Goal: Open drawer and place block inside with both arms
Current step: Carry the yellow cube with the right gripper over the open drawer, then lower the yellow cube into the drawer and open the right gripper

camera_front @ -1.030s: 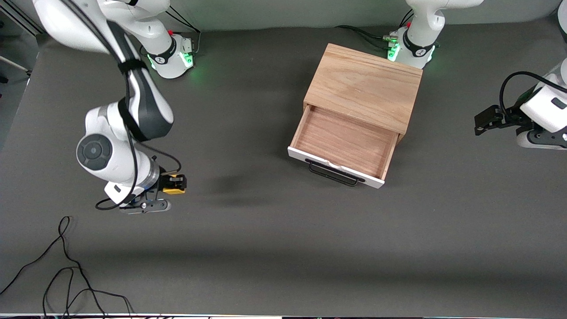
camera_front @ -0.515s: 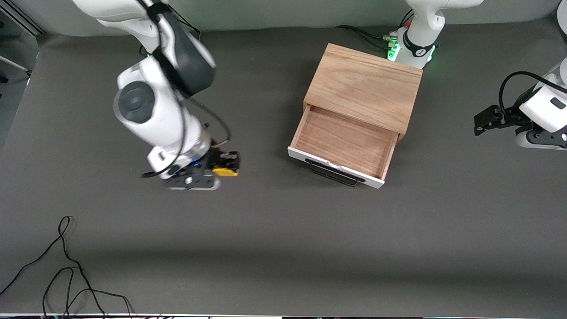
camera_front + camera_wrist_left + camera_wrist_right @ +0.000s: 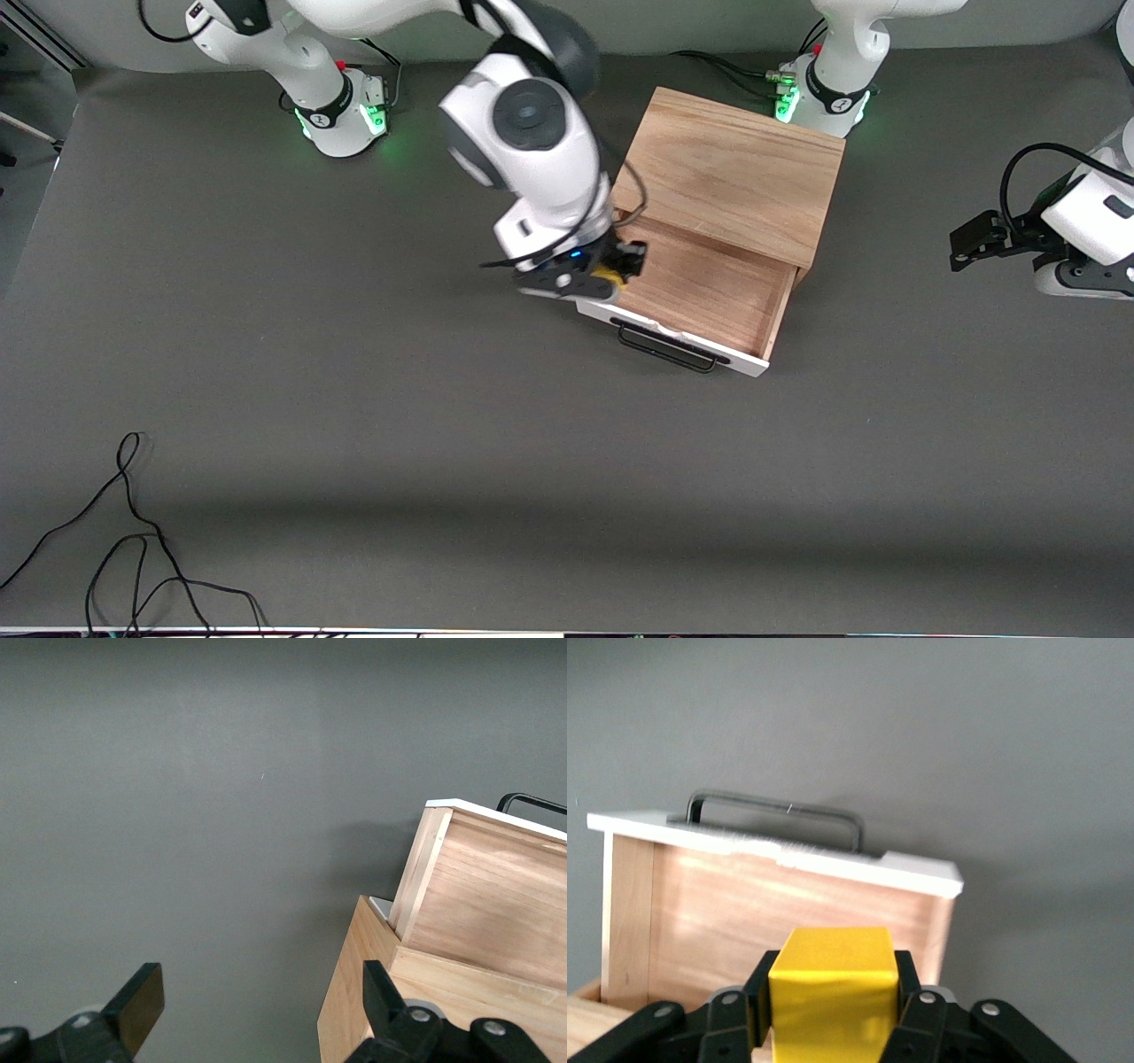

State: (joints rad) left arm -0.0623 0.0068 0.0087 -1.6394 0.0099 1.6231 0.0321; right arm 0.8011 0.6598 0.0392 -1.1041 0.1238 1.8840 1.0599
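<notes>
The robot's right gripper should keep hold of the yellow block and first lower it about 13 cm toward the bottom of the drawer and move it about 7 cm across, farther over the drawer, before letting go, because the block is hanging above the drawer's near edge (image 3: pixel 598 1014).
The drawer (image 3: pixel 691 288) stands pulled open from the light oak box (image 3: pixel 731 173), its white front panel and black wire handle (image 3: pixel 664 347) toward the front camera. My right gripper (image 3: pixel 620 266) is shut on the small yellow block (image 3: pixel 609 275) and holds it over the drawer's end toward the right arm. In the right wrist view the block (image 3: pixel 831 997) sits between the fingers, with the drawer's wood interior (image 3: pixel 771 930) and handle (image 3: pixel 775 811) below. My left gripper (image 3: pixel 974 239) waits open and empty at the left arm's end of the table; its fingers (image 3: pixel 142 1001) show beside the box (image 3: pixel 443 992).
A loose black cable (image 3: pixel 133 532) lies on the grey table near the front camera at the right arm's end. Both green-lit arm bases (image 3: pixel 345 111) stand along the table edge farthest from the front camera; the left arm's base is next to the box.
My right arm has carried the yellow block from the open table at the right arm's end across to above the open drawer. The left arm has not moved.
</notes>
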